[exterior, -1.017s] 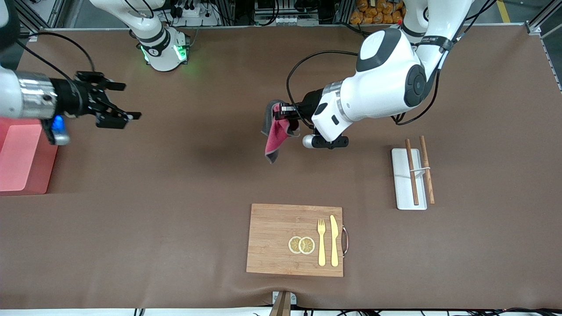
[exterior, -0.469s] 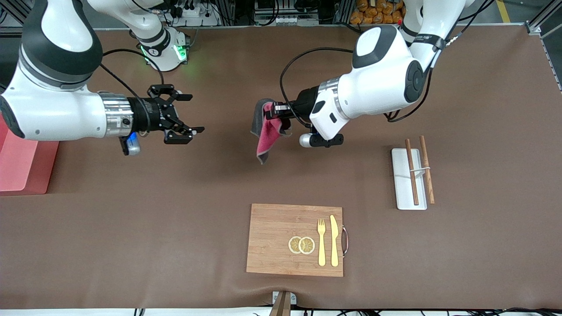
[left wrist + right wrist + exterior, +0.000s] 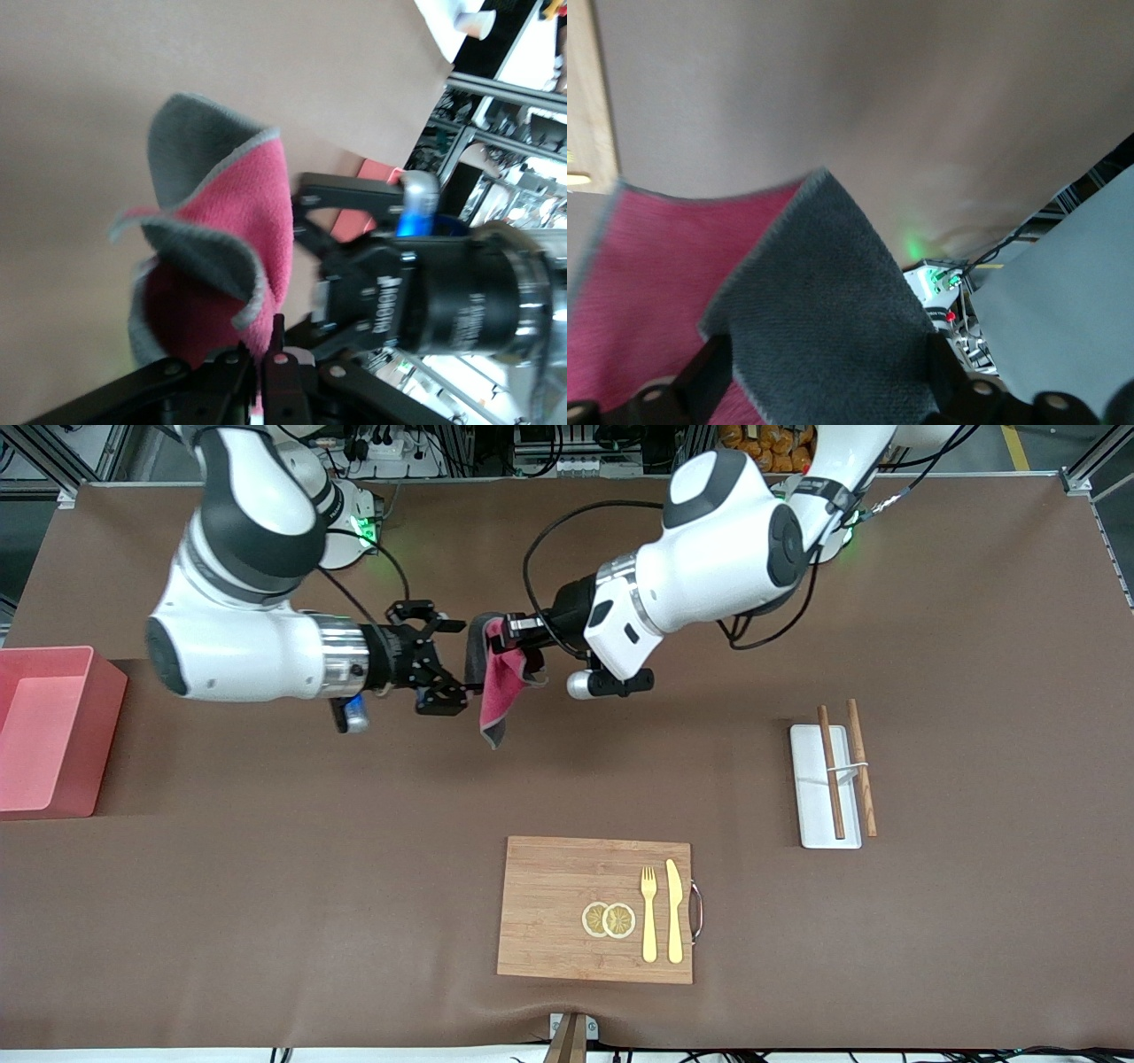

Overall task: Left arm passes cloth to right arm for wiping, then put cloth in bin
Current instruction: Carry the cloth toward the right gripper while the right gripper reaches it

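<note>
The robot's right gripper should wipe with the cloth next, so it should grab the cloth by its dark grey flap (image 3: 477,652). The cloth then goes in the pink bin (image 3: 104,726).
The cloth (image 3: 501,682), crimson-pink on one face and dark grey on the other, hangs in the air over the middle of the table. My left gripper (image 3: 509,631) is shut on its upper edge; the left wrist view shows the closed fingers pinching the cloth (image 3: 221,266). My right gripper (image 3: 454,664) is open, its fingers spread on either side of the cloth's edge. The right wrist view shows the cloth (image 3: 815,301) filling the gap between the wide-apart fingers of my right gripper (image 3: 828,394). The right gripper also shows in the left wrist view (image 3: 306,257). The pink bin (image 3: 104,726) stands at the right arm's end of the table.
A wooden cutting board (image 3: 549,886) with a gold fork, a knife and two lemon slices lies near the front camera. A white tray (image 3: 811,797) with wooden chopsticks lies toward the left arm's end.
My right arm has swung from over the bin to the middle of the table. My left arm has carried the cloth toward it, and the open right fingers now flank the cloth.
</note>
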### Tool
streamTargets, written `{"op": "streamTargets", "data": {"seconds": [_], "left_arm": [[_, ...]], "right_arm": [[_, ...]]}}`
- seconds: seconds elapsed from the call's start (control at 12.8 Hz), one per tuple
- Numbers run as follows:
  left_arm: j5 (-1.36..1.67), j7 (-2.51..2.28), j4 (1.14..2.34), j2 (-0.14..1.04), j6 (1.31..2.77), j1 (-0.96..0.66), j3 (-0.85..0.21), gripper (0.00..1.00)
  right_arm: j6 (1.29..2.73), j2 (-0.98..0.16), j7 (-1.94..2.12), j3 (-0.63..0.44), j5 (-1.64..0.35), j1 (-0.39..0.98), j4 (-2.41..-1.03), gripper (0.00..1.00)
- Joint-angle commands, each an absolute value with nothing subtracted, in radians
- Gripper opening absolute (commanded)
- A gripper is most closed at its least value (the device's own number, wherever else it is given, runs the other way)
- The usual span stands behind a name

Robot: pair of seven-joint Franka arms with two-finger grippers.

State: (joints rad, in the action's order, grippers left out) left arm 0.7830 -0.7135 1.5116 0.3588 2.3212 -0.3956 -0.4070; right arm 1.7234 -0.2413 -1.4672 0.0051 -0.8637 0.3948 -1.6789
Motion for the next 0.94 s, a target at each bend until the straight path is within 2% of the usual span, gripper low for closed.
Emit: {"op": "streamTargets", "data": {"seconds": [0.0, 0.08, 0.16, 0.47, 0.55, 0.63, 0.86], "left_arm": [[0.805, -0.744, 1.496, 0.38, 2.397, -0.431, -0.403, 0.0], [0.805, -0.744, 1.496, 0.38, 2.399, -0.431, -0.403, 0.0], [0.805, -0.744, 1.496, 0.38, 2.399, -0.431, -0.403, 0.0], [0.778, -0.724, 1.496, 0.374, 2.399, -0.428, -0.4, 0.0], [0.764, -0.724, 1.496, 0.37, 2.399, -0.422, -0.402, 0.46], [0.744, -0.718, 1.499, 0.367, 2.399, -0.413, -0.396, 0.99], [0.605, -0.713, 1.514, 0.344, 2.381, -0.382, -0.393, 1.0]], "right_arm": [[1.73, -0.222, -1.482, -0.005, -0.908, 0.419, -1.703, 0.57], [1.73, -0.222, -1.48, -0.005, -0.908, 0.42, -1.703, 0.31], [1.73, -0.222, -1.479, -0.005, -0.908, 0.42, -1.698, 0.01], [1.706, -0.224, -1.46, -0.006, -0.902, 0.39, -1.7, 0.0], [1.704, -0.224, -1.438, -0.008, -0.894, 0.384, -1.698, 0.0], [1.704, -0.222, -1.374, -0.009, -0.87, 0.382, -1.7, 0.0], [1.727, -0.229, -1.206, -0.009, -0.606, 0.382, -1.703, 0.0]]}}
